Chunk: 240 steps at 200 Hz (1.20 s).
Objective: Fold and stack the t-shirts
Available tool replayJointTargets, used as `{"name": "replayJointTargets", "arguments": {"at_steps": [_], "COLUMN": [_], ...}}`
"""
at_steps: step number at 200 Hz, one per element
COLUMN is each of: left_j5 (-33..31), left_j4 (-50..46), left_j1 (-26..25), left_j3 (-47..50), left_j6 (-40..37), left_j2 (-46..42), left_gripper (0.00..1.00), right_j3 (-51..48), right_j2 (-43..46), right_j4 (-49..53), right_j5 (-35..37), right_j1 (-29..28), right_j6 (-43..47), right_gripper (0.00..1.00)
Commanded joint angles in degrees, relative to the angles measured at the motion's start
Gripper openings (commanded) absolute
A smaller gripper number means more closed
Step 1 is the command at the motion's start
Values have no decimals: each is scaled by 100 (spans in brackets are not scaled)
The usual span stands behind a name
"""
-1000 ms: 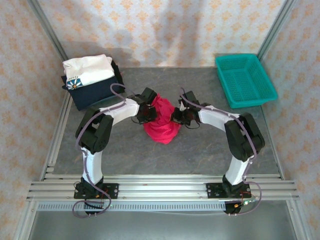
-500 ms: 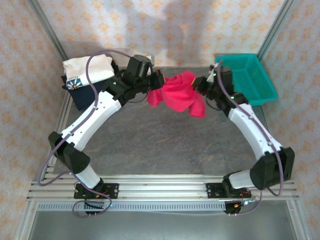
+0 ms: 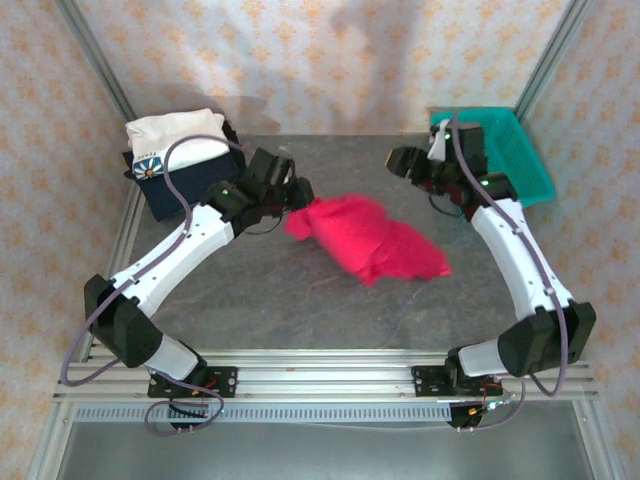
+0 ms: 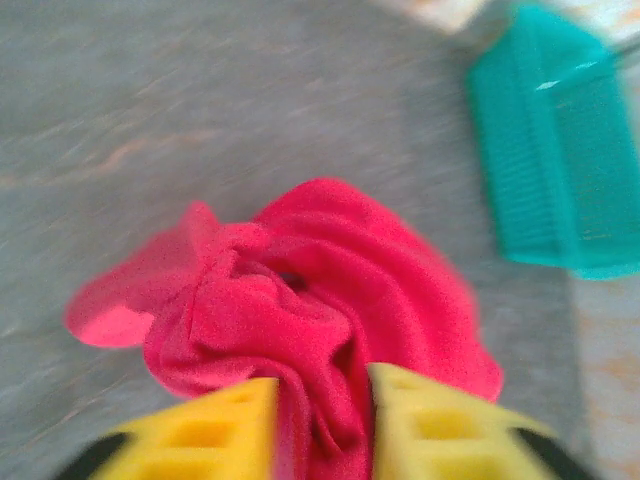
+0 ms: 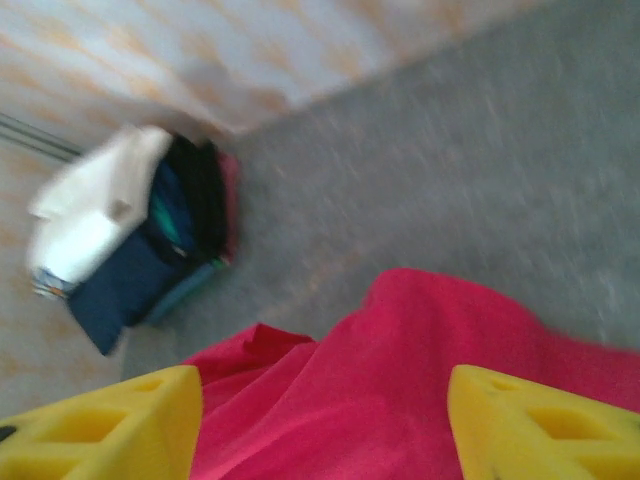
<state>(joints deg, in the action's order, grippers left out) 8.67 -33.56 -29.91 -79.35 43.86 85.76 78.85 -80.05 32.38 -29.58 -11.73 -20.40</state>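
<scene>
My right gripper grabs the red t-shirt (image 3: 372,240) by its loose end (image 3: 432,263) next, away from my left gripper, to spread the t-shirt for folding.
The red t-shirt (image 3: 372,240) lies bunched on the grey table, stretching from centre toward the right. My left gripper (image 3: 298,197) sits at its left end; in the left wrist view its yellow fingers (image 4: 235,425) stand parted, with folds of the red t-shirt (image 4: 330,290) running between them. My right gripper (image 3: 402,160) hangs at the back right, apart from the cloth. Its fingers (image 5: 120,425) are spread wide over the red t-shirt (image 5: 420,370) below. A white t-shirt with a blue emblem (image 3: 173,139) lies on a navy t-shirt (image 3: 185,187) at the back left.
The teal mesh basket (image 3: 515,165) stands at the back right, partly behind my right arm, and shows as the basket (image 4: 560,170) beyond the cloth. Patterned walls and metal rails close in the table. Bare grey surface lies in front of the shirt.
The arms carried the shirt up and back, then both sets of jaws parted. The cloth has dropped and spread toward the right, and my left gripper has come down and toward the front.
</scene>
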Motion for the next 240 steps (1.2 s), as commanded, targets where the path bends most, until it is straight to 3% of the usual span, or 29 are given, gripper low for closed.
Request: {"name": "replayJointTargets", "arguments": {"at_steps": [1, 21, 26, 73, 108, 130, 161, 212, 240], "left_j5": [-64, -414, -494, -421, -377, -199, -265, -53, -93], "left_j4": [-73, -345, -467, -1352, -1070, -591, -399, 313, 579], "left_j1": [212, 204, 218, 410, 460, 459, 474, 470, 477], "left_j3": [621, 701, 701, 1193, 1752, 1951, 1946, 1841, 1612], "left_j6": [652, 562, 527, 192, 88, 44, -44, -51, -184], "left_j2": [-217, -581, -662, -872, -431, -88, 471, 1318, 1722], "left_gripper": [66, 89, 99, 100, 92, 86, 75, 61, 43], "right_j3": [-398, -477, -531, -1855, -2987, -3324, -3558, -4016, -3885], "right_j2": [13, 9, 16, 590, 1079, 1187, 937, 322, -150], "right_j4": [446, 1219, 1353, 2106, 2049, 1789, 1699, 1029, 593], "right_j5": [189, 480, 480, 449, 356, 315, 417, 713, 1028], "right_j1": [55, 65, 65, 56, -77, -470, -875, -984, -981], "right_j6": [-29, 315, 360, -122, -770, -961, -1077, -1270, -1359], "right_gripper": [69, 69, 69, 67, 62, 62, 61, 55, 46]}}
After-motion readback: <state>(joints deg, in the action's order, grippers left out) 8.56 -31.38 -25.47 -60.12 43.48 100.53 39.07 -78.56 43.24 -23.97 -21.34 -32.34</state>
